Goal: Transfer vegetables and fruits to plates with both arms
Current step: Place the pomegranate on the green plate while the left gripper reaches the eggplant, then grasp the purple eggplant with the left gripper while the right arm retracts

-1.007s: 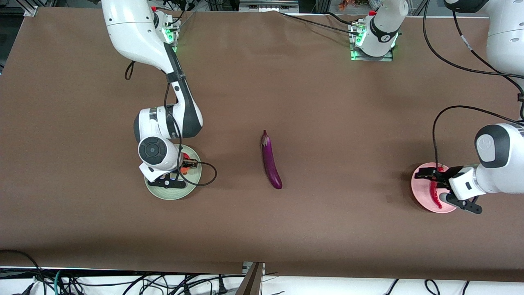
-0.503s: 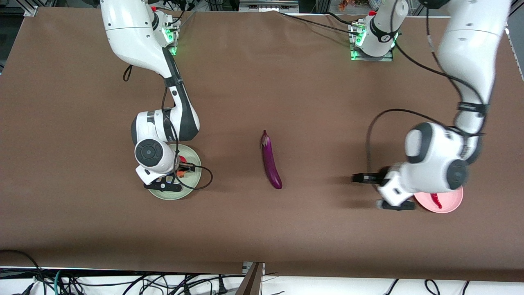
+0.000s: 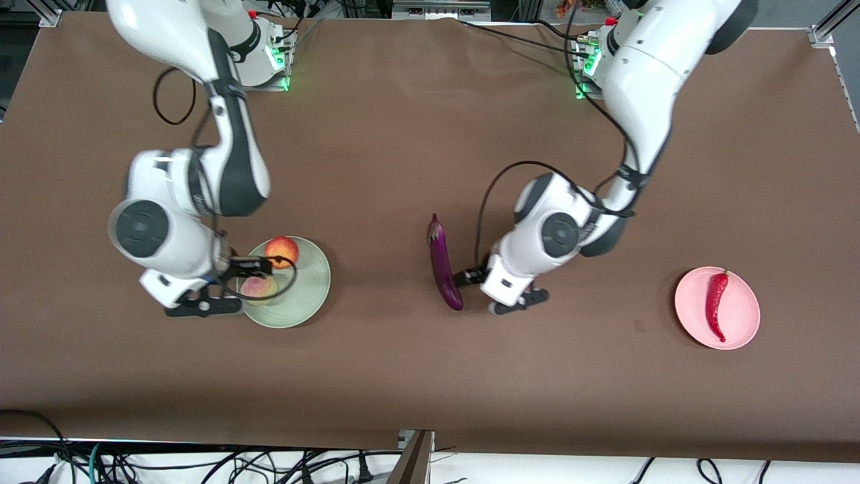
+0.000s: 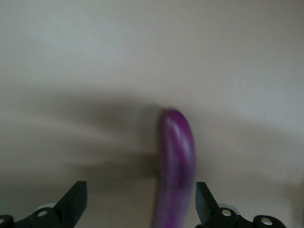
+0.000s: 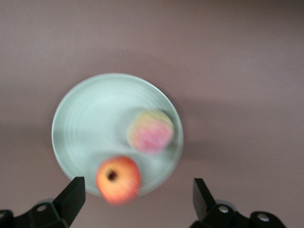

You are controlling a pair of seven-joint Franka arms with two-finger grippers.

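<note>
My left gripper should next grab the eggplant by the middle of its body [image 3: 443,271]. It can then move the purple eggplant onto the pink plate [image 3: 742,309].
The purple eggplant [image 3: 443,265] lies on the table's middle. My left gripper [image 3: 470,277] is low beside its rounded end, open. In the left wrist view the eggplant [image 4: 175,166] lies between the spread fingers [image 4: 76,202], close to one of them. The red chili [image 3: 715,306] lies on the pink plate [image 3: 742,309]. The red fruit [image 3: 282,251] and the peach [image 3: 259,289] sit on the green plate [image 3: 306,282]. My right gripper [image 3: 245,275] is over that plate's edge, open and empty. The right wrist view shows the plate [image 5: 85,123], the peach [image 5: 151,131] and the red fruit [image 5: 118,179].
The brown table cloth [image 3: 403,376] runs wide around the plates. Black cables hang from both wrists. The two arm bases [image 3: 605,67] stand along the table edge farthest from the front camera.
My left arm has swung from the pink plate, with the chili left on it, to the eggplant. My right arm has drawn back off the green plate, uncovering both fruits.
</note>
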